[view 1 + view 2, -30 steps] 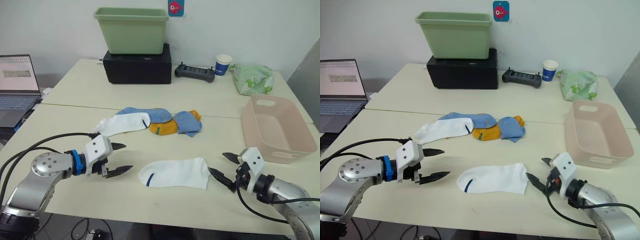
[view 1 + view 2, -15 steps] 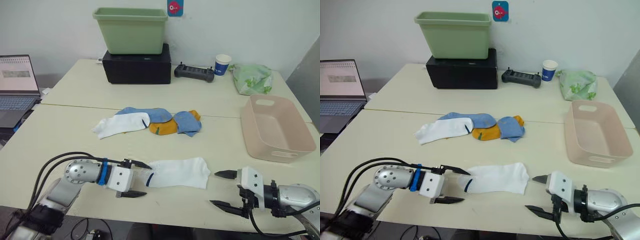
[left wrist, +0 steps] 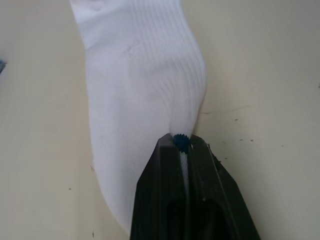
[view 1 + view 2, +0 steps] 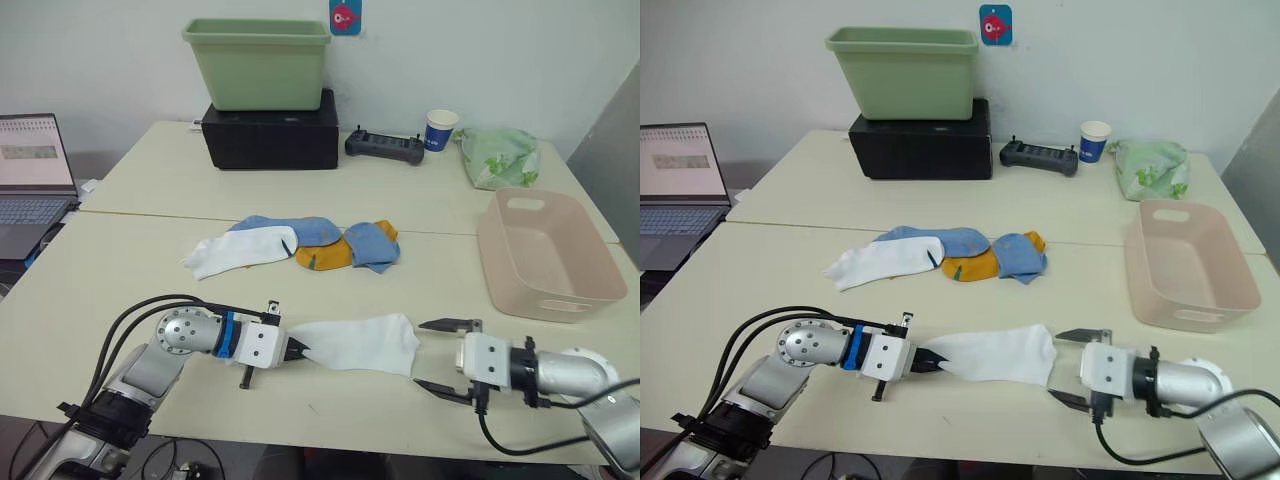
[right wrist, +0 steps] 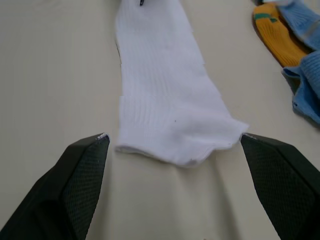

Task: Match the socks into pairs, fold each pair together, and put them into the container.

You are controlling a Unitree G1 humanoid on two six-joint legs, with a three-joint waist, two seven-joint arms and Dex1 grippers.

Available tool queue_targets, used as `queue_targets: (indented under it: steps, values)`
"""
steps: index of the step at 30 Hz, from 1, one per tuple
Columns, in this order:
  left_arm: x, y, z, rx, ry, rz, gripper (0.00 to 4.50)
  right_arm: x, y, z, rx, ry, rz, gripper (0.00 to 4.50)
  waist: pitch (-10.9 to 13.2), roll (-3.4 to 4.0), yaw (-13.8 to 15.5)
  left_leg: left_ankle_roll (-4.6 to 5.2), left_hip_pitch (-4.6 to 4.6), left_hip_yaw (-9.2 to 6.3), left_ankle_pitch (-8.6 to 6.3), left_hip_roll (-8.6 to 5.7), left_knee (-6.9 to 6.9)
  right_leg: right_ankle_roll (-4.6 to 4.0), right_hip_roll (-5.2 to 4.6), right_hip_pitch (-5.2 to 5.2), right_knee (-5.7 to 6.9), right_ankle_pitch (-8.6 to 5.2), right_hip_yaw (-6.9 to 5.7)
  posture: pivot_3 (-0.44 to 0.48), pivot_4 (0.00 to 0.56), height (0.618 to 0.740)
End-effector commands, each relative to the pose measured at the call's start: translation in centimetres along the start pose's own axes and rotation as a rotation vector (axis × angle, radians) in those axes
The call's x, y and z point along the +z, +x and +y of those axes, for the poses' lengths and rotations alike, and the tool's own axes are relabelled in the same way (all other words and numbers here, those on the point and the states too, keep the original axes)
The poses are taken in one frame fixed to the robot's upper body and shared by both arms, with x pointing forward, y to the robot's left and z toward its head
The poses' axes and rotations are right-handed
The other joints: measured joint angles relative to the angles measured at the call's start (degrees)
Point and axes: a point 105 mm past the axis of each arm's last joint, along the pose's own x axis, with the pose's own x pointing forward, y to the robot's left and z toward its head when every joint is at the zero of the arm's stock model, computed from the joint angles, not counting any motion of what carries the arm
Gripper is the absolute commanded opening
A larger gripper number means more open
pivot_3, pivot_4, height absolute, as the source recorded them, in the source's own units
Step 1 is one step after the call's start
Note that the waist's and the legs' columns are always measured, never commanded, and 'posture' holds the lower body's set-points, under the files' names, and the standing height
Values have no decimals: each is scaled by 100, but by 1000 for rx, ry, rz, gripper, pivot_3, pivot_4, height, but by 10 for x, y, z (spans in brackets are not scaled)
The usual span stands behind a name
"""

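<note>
I need to pinch the sock by its open cuff with my right gripper next. Then I can lay the sock straight to pair it with the other white sock.
A white sock lies flat near the table's front edge. My left gripper is shut on its dark-marked end, and the black fingers pinch a fold of the fabric. My right gripper stands open just off the sock's other end, one finger on each side, not touching it. Farther back, a second white sock, two light blue socks and a mustard sock lie in an overlapping heap. The pale pink container stands empty at the right.
At the back are a green tub on a black box, a black controller, a paper cup and a green-patterned plastic bag. A laptop sits at the far left.
My left gripper moved in from the left to the sock's marked end and shut on it. My right gripper shifted to the sock's other end and stayed open.
</note>
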Motion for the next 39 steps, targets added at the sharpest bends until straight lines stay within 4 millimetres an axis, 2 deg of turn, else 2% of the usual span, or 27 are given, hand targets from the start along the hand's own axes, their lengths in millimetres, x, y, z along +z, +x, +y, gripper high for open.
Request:
queue_targets:
  steps: [1,5,8,9,12,17,20,22,27,31,32,35,37,39]
  values:
    - [-5,0,-3,1,-39,32,41,-1,7,7,94,-126,-18,4500,0,0,8,0,-1,-1,0,0,0,0,0,-1,0,0,-1,0,150,696]
    - [-2,0,-2,18,-62,27,41,3,14,4,115,-158,-50,4500,0,0,16,2,-3,-4,-1,0,-1,-1,-1,-2,3,0,-2,0,150,696]
    - [-1,0,-2,16,-59,30,41,3,16,0,98,-115,-48,4500,0,0,13,1,-2,-4,-1,0,0,-2,-2,-1,7,1,-2,0,150,696]
    - [-1,0,-3,14,-58,31,14,1,16,1,109,-109,-35,4312,0,0,13,1,-2,-4,-1,-1,0,-2,-2,-1,8,1,-3,0,150,696]
    - [0,0,-5,9,-54,31,0,-3,17,1,126,-53,5,3541,0,0,12,2,-1,-4,-1,0,0,-2,-2,-1,8,1,-2,0,150,696]
    - [2,1,-6,-3,-40,27,0,-3,19,-4,113,119,43,1684,0,0,11,1,1,-5,-1,0,1,-3,-2,-1,14,1,-2,0,150,696]
    - [4,2,-6,-8,-31,23,0,-3,17,4,169,146,66,576,0,0,14,2,0,-6,-1,0,2,-3,-2,-1,14,1,-3,0,150,696]
    - [4,2,-6,-8,-31,21,0,2,18,3,162,162,44,19,0,0,12,2,-1,-7,-1,0,2,-3,-1,-2,14,1,-4,0,150,696]
    - [14,-5,-2,-6,-140,-24,0,21,16,-2,140,214,-43,19,0,0,8,2,-3,-7,-1,0,1,-3,-1,-4,14,1,-3,0,150,696]
    - [40,-18,-8,-81,-333,-106,0,35,5,3,167,312,-87,19,3,-4,2,2,-10,-12,-1,2,1,-2,0,-11,16,0,-8,0,150,696]
    - [49,-24,-14,-128,-392,-125,0,39,0,7,180,358,-94,19,5,-5,2,2,-11,-15,-1,3,1,-2,0,-11,17,0,-11,0,150,696]
    - [77,-42,-48,-339,-604,-170,0,53,-15,23,247,516,-108,19,8,-8,-10,1,-12,-21,-1,8,-1,0,0,-13,22,-3,-14,0,150,696]
    - [86,-50,-61,-421,-767,-187,0,60,-22,34,292,617,-102,19,10,-6,-15,1,-5,-24,-1,8,-4,-1,-1,-7,23,-5,-13,0,150,696]
    - [87,-54,-66,-453,-905,-186,0,61,-26,44,342,716,-72,19,10,-7,-16,1,1,-23,-1,7,-3,0,-1,-4,28,-6,-12,0,150,696]
